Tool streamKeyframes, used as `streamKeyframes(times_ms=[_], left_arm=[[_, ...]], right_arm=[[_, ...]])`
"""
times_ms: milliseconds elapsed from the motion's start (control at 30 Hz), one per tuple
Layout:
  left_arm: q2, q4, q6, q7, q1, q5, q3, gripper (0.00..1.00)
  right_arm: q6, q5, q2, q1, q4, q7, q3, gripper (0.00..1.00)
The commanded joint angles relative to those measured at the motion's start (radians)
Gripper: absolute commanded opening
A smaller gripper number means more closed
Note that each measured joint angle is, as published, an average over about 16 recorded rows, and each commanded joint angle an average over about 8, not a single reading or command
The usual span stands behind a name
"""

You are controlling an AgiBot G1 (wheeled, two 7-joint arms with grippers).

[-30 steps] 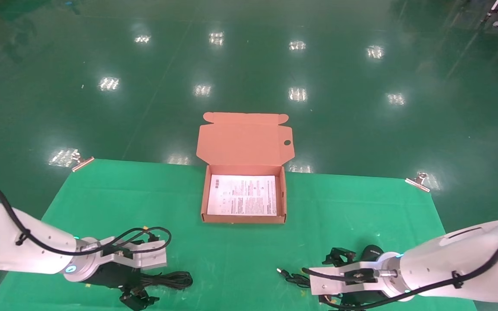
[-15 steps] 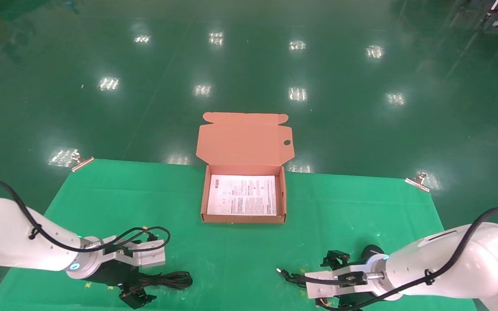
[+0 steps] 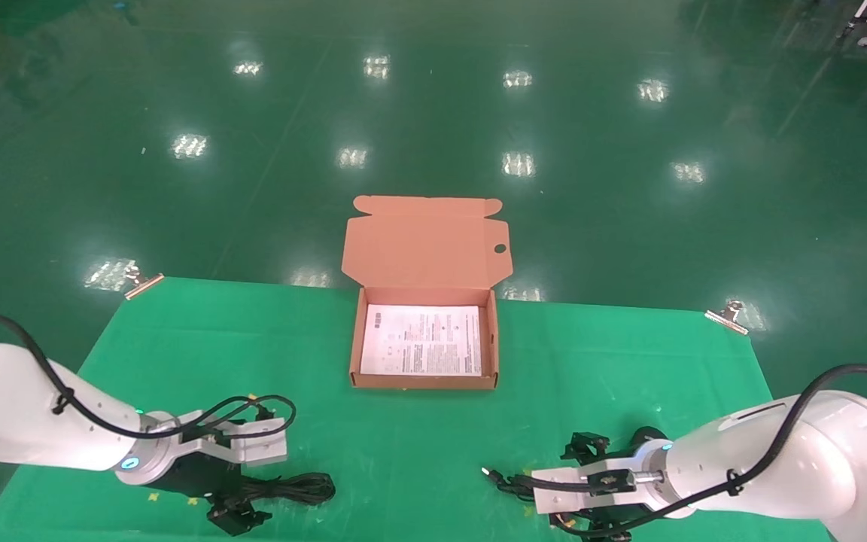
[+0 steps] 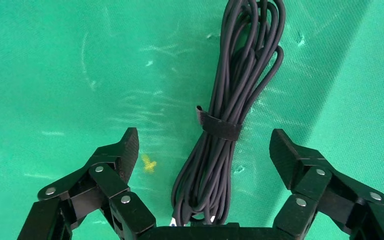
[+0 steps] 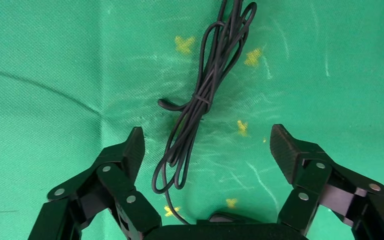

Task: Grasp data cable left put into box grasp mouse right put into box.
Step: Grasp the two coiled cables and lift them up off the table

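My left gripper is going to grab the cable by its strapped middle next. The data cable has loose loops spreading out at both ends.
The open salmon box sits mid-table with a white leaflet inside. The data cable, a strapped black bundle, lies at the front left. My left gripper is open over its near end, and in the left wrist view the cable runs between the spread fingers of that gripper. The black mouse is mostly hidden under my right wrist. My right gripper is open above it. In the right wrist view, this gripper straddles the mouse's cord, and the mouse barely shows.
The green mat covers the table, held by clips at the far left corner and far right corner. The mouse's USB plug lies left of the right gripper. Small yellow marks dot the mat.
The right arm has shifted slightly left and lower over the mouse. The left arm has settled a little over the cable. Both grippers stay open; nothing has been grasped.
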Motion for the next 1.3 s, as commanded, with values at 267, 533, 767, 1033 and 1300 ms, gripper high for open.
streamKeyframes(times_ms=[267, 533, 767, 1033, 1300], left_arm=[[-0.002, -0.007, 0.002, -0.004, 0.002, 0.0, 0.0, 0.0], [-0.003, -0.01, 0.003, -0.005, 0.002, 0.0, 0.0, 0.0], [-0.003, -0.012, 0.004, -0.006, 0.003, 0.0, 0.0, 0.0], [-0.004, -0.013, 0.004, -0.006, 0.003, 0.001, 0.0, 0.0], [-0.004, -0.014, 0.004, -0.006, 0.003, 0.001, 0.0, 0.0]], right_arm=[[-0.007, 0.002, 0.004, 0.001, 0.007, -0.002, 0.0, 0.0], [-0.011, 0.002, 0.005, 0.002, 0.009, -0.002, 0.0, 0.0], [-0.012, 0.003, 0.006, 0.002, 0.011, -0.003, 0.0, 0.0], [-0.012, 0.003, 0.006, 0.003, 0.012, -0.003, 0.0, 0.0], [-0.013, 0.005, 0.006, 0.003, 0.012, -0.003, 0.001, 0.0]])
